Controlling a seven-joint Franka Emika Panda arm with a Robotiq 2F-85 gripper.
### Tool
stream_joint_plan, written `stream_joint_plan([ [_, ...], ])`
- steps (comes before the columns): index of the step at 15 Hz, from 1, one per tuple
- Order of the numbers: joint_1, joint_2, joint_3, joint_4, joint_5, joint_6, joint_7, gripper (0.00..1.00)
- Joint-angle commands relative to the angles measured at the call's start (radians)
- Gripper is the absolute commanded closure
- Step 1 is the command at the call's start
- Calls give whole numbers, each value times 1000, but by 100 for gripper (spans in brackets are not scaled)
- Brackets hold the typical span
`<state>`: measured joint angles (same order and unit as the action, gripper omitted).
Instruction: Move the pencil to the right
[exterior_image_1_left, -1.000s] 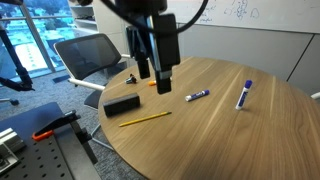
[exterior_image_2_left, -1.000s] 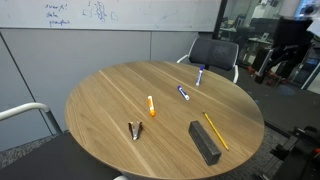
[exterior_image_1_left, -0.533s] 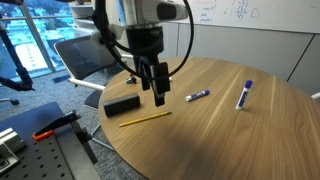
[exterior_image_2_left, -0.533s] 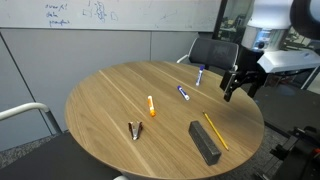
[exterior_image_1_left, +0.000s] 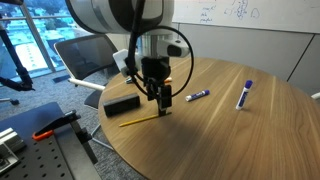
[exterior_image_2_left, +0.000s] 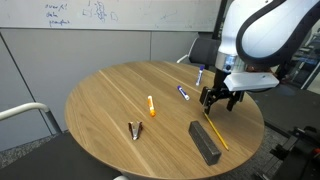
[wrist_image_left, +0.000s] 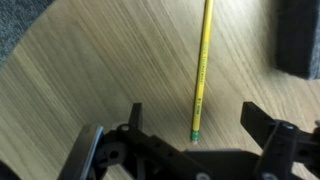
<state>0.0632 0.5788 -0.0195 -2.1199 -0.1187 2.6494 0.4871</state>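
I need to lower my gripper before closing it on the pencil, because my fingers stop above the pencil's eraser end and would miss it if I closed now.
The long thin yellow pencil (exterior_image_1_left: 145, 118) lies flat on the round wooden table (exterior_image_1_left: 230, 135). It also shows in an exterior view (exterior_image_2_left: 216, 133) and in the wrist view (wrist_image_left: 203, 62), its eraser end pointing toward the gripper. My gripper (exterior_image_1_left: 161, 103) hangs just above the pencil's end, also seen in an exterior view (exterior_image_2_left: 218, 101). In the wrist view the gripper (wrist_image_left: 190, 128) is open, its fingers on either side of the eraser end, holding nothing.
A black rectangular block (exterior_image_1_left: 122, 104) (exterior_image_2_left: 204, 141) (wrist_image_left: 298, 38) lies next to the pencil. A short orange marker (exterior_image_2_left: 151, 105), blue-and-white markers (exterior_image_1_left: 197, 96) (exterior_image_1_left: 243, 95) and a small staple remover (exterior_image_2_left: 135, 130) lie on the table. Office chairs stand beyond its edge.
The arm has come down over the table and moved toward the pencil's end. The gripper now hangs low above it, still open. The pencil has not moved.
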Motion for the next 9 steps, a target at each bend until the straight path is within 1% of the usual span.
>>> stream_joint_plan([
  [1, 43, 81, -29, 81, 49, -24, -42, 0],
  [2, 49, 93, -32, 89, 51, -25, -43, 11],
  [3, 48, 104, -26, 95, 62, -21, -49, 28],
  [9, 52, 131, -27, 122, 101, -32, -65, 73],
])
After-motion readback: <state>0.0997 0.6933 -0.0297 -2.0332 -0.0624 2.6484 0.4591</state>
